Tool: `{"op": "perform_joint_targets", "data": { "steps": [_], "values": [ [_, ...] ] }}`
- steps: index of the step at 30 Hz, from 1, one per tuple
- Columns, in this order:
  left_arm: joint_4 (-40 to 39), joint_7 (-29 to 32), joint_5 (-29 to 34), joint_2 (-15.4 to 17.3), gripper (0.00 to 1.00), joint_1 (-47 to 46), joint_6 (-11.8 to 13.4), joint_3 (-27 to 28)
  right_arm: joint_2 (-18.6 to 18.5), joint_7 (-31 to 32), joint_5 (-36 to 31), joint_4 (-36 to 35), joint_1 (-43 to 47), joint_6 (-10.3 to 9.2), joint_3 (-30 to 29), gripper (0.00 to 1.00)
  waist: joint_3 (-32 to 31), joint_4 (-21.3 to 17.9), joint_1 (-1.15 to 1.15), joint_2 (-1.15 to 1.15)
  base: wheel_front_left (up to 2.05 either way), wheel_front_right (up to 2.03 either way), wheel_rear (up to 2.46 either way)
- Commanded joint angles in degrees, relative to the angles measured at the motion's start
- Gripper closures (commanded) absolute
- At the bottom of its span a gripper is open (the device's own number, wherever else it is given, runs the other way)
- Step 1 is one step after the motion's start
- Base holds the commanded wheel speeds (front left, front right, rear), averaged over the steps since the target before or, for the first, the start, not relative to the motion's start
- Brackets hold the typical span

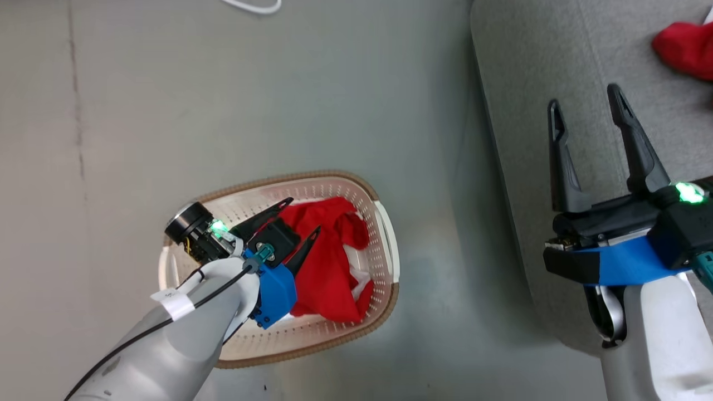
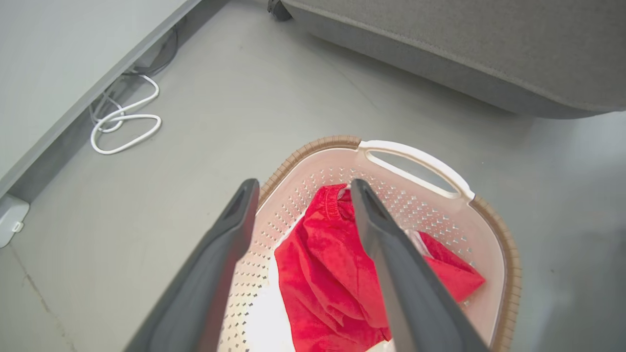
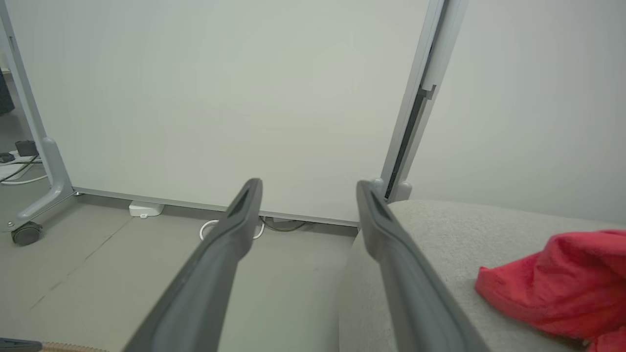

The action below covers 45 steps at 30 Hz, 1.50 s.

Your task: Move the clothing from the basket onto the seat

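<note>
My left gripper should next grab the red garment by that raised fold [image 2: 332, 205], because the bunched fold stands up from the slack garment in the basket.
A red garment [image 1: 328, 262] with white trim lies crumpled in the cream basket [image 1: 384, 223] on the floor; in the left wrist view the garment [image 2: 323, 274] covers only part of the basket [image 2: 415, 156] bottom. My left gripper [image 1: 303, 216] hangs open just above it, fingers [image 2: 386, 254] straddling the cloth without touching. Another red garment [image 1: 688, 47] lies on the grey sofa [image 1: 529, 100], also seen as red cloth [image 3: 562, 288] on the sofa [image 3: 440, 230]. My right gripper [image 1: 585, 94] is open and empty above the sofa's edge.
A white cable [image 2: 122, 122] loops on the grey floor near a wall panel base. A pale partition on a wheeled frame [image 3: 29, 230] stands beyond the sofa. Bare floor separates basket and sofa.
</note>
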Motion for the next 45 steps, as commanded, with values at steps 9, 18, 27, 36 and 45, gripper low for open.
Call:
{"op": "perform_joint_targets", "data": {
  "steps": [9, 18, 27, 36, 45],
  "values": [
    [6.90, 0.92, -9.03, -1.08, 0.00, -7.15, -0.04, -11.71, 0.19, -0.01, -0.45, -2.48, -3.90, 0.01, 0.71, 0.00, 12.05, -3.14, -0.01, 0.00, 0.00, 0.00, 0.00],
    [9.14, 7.24, -14.76, -0.13, 0.00, -10.07, -0.04, -15.82, 0.22, -0.01, -0.07, -4.87, -3.97, 0.01, 0.27, 0.00, 18.34, -4.30, -0.01, 0.00, 0.00, 0.00, 0.00],
    [10.41, 15.44, -16.90, 1.09, 0.00, -11.75, -0.04, -16.16, 0.22, -0.02, 0.08, -7.46, -3.68, 0.01, 0.47, 0.00, 23.21, -4.38, -0.01, 0.00, 0.00, 0.00, 0.00],
    [9.06, 16.60, -21.95, 1.02, 0.00, -14.70, -0.04, -16.15, 0.22, -0.02, -0.16, -9.59, -2.44, 0.01, -0.07, 0.00, 27.28, -4.29, -0.01, 0.00, 0.00, 0.00, 0.00],
    [10.17, 17.52, -19.89, -0.64, 0.78, -15.70, -0.04, -16.16, 0.21, -0.02, -0.56, -11.28, -1.03, 0.01, -0.59, 0.00, 28.80, -3.56, -0.01, 0.00, 0.00, 0.00, 0.00]
  ]
}}
